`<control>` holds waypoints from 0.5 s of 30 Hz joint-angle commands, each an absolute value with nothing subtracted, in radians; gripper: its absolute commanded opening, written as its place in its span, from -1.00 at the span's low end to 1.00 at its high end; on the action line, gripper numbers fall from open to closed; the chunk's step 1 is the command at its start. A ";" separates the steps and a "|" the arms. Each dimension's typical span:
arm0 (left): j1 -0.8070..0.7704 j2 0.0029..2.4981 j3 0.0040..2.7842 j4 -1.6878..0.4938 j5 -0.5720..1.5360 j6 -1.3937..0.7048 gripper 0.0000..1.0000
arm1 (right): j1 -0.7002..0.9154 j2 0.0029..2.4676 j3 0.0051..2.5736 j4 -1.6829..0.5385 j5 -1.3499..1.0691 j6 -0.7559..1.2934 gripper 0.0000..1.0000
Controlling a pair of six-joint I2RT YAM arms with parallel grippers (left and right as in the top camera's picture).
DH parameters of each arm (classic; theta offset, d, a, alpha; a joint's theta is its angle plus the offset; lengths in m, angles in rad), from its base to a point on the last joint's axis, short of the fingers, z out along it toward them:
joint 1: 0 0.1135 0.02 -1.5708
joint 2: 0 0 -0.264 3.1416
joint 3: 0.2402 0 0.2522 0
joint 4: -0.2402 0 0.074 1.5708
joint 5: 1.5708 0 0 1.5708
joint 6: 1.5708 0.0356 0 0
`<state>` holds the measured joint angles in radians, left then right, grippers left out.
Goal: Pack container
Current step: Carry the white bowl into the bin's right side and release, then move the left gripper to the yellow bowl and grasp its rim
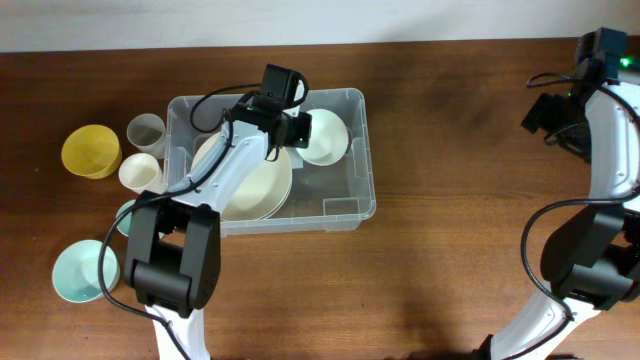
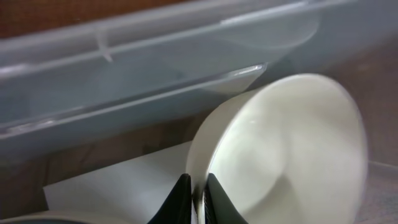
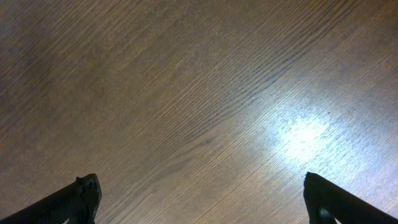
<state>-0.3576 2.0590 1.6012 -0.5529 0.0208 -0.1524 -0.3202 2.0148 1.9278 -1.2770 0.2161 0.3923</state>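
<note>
The robot's left gripper is ready to open, because the white bowl [image 1: 326, 136] is inside the container's sides, over the container's bottom beside the plate [image 1: 262, 185], and would settle if the gripper opened now.
The clear container [image 1: 352, 205] sits at the table's middle left. A large cream plate [image 1: 262, 185] lies inside it at the left. My left gripper [image 1: 300, 128] is shut on the rim of a white bowl [image 1: 326, 136] in the container's far right part. In the left wrist view the gripper fingers [image 2: 197, 198] pinch the bowl's rim [image 2: 292, 155], with the container wall [image 2: 124, 68] behind. My right gripper [image 3: 199, 199] is open and empty over bare wood at the table's far right [image 1: 560, 110].
Left of the container stand a yellow bowl [image 1: 91, 150], a grey cup [image 1: 146, 131], a cream cup [image 1: 140, 172] and a light teal bowl [image 1: 84, 270]. Another teal bowl [image 1: 124, 217] is partly hidden by my left arm.
</note>
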 commanded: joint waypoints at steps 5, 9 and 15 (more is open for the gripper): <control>-0.351 2.066 1.606 -0.523 0.011 -0.140 -0.61 | -0.321 2.006 1.927 -1.275 0.218 0.400 0.98; -0.342 2.066 1.631 -0.509 0.011 -0.138 -0.39 | -0.321 2.006 1.927 -1.275 0.218 0.400 0.98; -0.292 2.015 1.792 -0.574 0.002 -0.081 0.00 | -0.321 2.006 1.927 -1.275 0.218 0.400 0.98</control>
